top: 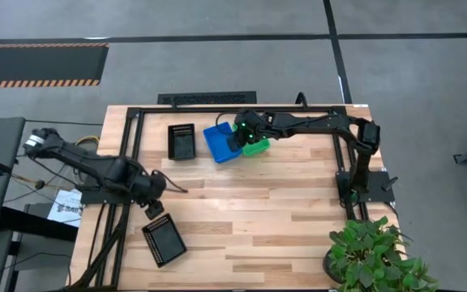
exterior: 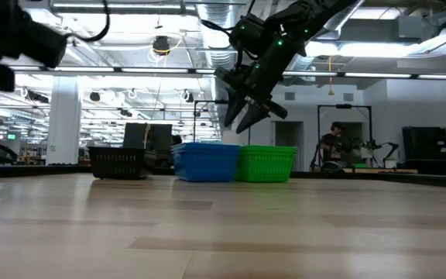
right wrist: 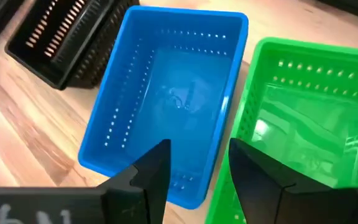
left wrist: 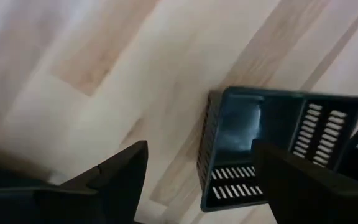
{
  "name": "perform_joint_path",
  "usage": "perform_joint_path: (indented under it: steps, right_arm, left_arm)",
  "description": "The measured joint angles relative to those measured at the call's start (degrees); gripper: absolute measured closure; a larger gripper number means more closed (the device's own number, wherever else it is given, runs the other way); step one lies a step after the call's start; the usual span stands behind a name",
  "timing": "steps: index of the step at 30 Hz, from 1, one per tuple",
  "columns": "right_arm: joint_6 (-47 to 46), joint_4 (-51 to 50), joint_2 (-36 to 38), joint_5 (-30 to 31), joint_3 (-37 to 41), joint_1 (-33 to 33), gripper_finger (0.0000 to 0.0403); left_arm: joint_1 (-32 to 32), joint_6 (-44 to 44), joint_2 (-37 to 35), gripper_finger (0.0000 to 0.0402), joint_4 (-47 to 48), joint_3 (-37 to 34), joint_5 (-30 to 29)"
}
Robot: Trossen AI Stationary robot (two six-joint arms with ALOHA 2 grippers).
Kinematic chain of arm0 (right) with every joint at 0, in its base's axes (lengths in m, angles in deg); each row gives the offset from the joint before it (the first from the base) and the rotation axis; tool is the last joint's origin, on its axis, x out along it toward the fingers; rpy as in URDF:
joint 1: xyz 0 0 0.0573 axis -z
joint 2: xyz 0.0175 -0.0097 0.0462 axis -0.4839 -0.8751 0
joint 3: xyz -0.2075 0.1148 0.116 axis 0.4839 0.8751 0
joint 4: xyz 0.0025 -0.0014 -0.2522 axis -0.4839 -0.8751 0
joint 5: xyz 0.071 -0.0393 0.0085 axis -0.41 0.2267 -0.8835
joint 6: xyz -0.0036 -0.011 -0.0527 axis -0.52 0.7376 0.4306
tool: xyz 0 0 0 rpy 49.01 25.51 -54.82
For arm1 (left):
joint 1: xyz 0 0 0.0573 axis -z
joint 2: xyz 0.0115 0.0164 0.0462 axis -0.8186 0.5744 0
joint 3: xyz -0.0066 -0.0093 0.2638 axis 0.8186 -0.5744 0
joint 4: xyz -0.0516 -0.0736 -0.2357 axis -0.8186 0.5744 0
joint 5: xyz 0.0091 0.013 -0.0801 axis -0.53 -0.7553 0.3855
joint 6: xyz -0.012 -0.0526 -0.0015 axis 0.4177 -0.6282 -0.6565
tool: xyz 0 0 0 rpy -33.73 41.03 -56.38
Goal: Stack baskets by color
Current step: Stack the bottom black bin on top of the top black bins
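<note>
This black basket's short end needs to be grabbed by my left gripper next. The basket will then be stacked on the matching black basket.
A black basket, a blue basket and a green basket stand side by side on their bottoms at the table's far middle. The blue and green ones have a narrow gap between them. My right gripper hangs open above them, over the blue basket's wall beside the green basket, and holds nothing. Another black basket lies near the front left. My left gripper is open, points down just beyond that basket and is clear of it.
A potted plant stands at the table's front right corner. A dark frame runs along the far edge and down the left side. Bare wood spans the middle and front of the table.
</note>
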Motion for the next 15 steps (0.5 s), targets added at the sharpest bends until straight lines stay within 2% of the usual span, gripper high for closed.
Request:
perform_joint_path:
  steps: [7, 15]
  right_arm:
    - [2.23, -0.09, 0.00, -2.44, 0.00, 0.46, 0.0220]
    - [3.74, 0.55, 0.00, -4.77, 0.00, 2.06, 0.0222]
  left_arm:
    - [4.94, -8.28, 3.11, 0.0128, -9.53, -4.48, -0.54]
    - [9.36, -10.10, 10.04, 0.0129, -10.01, -4.62, -0.94]
